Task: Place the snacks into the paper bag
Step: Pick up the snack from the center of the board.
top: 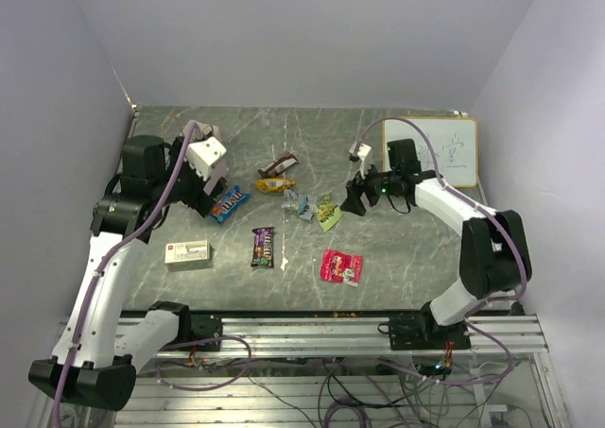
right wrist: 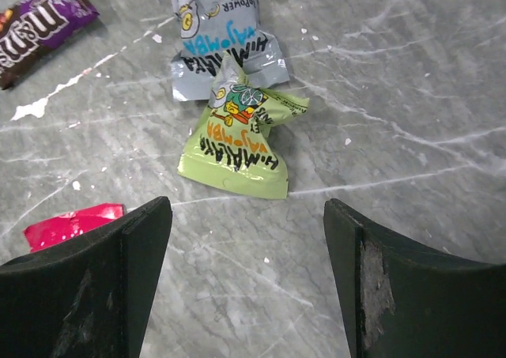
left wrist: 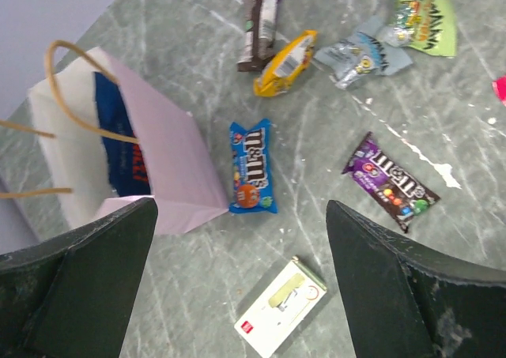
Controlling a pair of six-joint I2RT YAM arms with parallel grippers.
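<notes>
I need to grab the green packet next with my right gripper by its wide edge (top: 335, 221) (right wrist: 236, 182), so the opposite end stays free for my left gripper to grab.
The pale pink paper bag (top: 208, 156) stands at the left, mouth open, with a larger dark blue packet (left wrist: 118, 137) inside it; the bag also shows in the left wrist view (left wrist: 170, 164). My left gripper (top: 197, 197) is open and empty above the table, beside the bag and over the blue packet (left wrist: 252, 168). On the table lie a purple packet (left wrist: 390, 181), a yellow packet (left wrist: 285, 62), a brown bar (left wrist: 259, 31), a silver packet (right wrist: 217, 46), a green packet (right wrist: 237, 148) and a red-pink packet (top: 340, 266). My right gripper (right wrist: 247, 216) is open and empty, just short of the green packet.
A pale beige box with a red mark (top: 187, 254) lies near the front left, below my left gripper in its wrist view (left wrist: 281, 306). A white framed whiteboard (top: 444, 149) lies at the back right. Walls close in at the left, back and right.
</notes>
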